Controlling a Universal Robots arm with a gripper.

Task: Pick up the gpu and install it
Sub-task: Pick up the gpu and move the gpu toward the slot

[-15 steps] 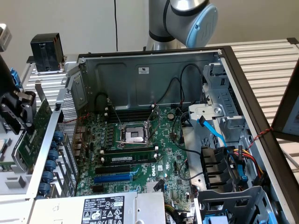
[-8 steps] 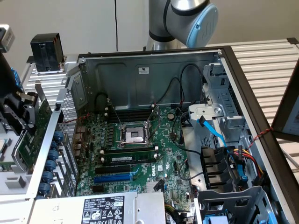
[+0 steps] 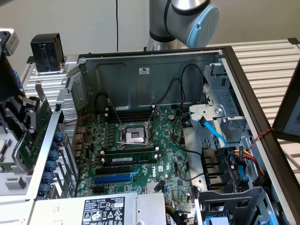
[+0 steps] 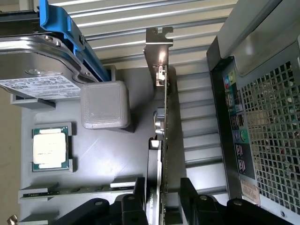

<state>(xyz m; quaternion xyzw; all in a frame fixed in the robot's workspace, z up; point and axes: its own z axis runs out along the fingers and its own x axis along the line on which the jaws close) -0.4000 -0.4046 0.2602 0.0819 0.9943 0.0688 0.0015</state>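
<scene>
The lumpy components stick out nearer the bracket, and the sides run flat at the smooth shrouded end. My gripper will grab the GPU (image 4: 161, 122) by its smooth shrouded end (image 4: 155, 192) next.
The gpu (image 4: 161, 122) stands on edge in a slot of the grey parts tray (image 4: 108, 154), its metal bracket uppermost and its green board seen thin edge-on. My gripper (image 4: 161, 187) is open and straddles the card; one finger (image 4: 138, 199) is close against it and the other stands a little apart. In the exterior view the gripper (image 3: 18, 112) is at the far left, outside the computer case, with the green card (image 3: 33, 140) just below it.
The open case's motherboard (image 3: 140, 150) has a blue slot (image 3: 112, 179) near the front. On the tray lie a hard drive in a blue caddy (image 4: 42, 61), a processor chip (image 4: 50, 148), a grey block (image 4: 105, 105) and a memory stick (image 4: 70, 191). The case's rear panel (image 4: 262, 117) stands close beside the card.
</scene>
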